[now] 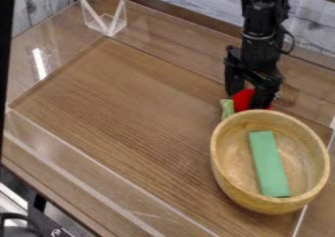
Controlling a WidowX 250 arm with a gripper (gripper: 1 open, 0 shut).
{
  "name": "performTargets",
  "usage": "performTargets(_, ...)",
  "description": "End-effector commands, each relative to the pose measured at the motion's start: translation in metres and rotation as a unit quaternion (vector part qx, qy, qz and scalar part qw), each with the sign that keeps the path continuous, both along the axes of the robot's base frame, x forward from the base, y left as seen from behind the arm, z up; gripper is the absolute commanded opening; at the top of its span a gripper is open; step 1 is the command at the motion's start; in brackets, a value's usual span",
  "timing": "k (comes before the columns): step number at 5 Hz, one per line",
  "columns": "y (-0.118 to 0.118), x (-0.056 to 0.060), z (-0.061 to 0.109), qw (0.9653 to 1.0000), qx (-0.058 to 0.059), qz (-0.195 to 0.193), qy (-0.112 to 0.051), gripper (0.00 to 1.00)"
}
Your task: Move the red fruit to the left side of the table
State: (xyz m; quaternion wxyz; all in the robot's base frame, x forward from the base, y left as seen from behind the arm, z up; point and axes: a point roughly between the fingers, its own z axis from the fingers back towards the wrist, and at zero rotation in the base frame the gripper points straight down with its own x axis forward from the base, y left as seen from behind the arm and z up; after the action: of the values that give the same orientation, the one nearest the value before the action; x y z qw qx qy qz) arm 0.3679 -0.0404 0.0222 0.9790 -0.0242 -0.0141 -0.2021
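Note:
My gripper grabs the red fruit by its round red body next, to move it to the left side of the table.
The red fruit lies on the table just behind the wooden bowl's rim, its pale green leaf end poking out to the left. My black gripper points straight down over it, open, with one finger on each side of the fruit. Most of the fruit is hidden by the fingers. I cannot tell whether the fingers touch it.
A wooden bowl holding a flat green bar sits at the right front, right next to the fruit. Low clear acrylic walls border the table. A folded clear piece stands at the back left.

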Motion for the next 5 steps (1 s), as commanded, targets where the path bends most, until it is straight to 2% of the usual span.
performTargets(1,0.007,0.002,-0.001,0.9998,0.012,-0.009,-0.011,1.0)
performTargets(3,0.024,0.003,-0.003,0.9998,0.016,-0.007,-0.009,1.0)
performTargets(5,0.034,0.002,-0.002,0.9995,0.021,-0.022,-0.006,1.0)
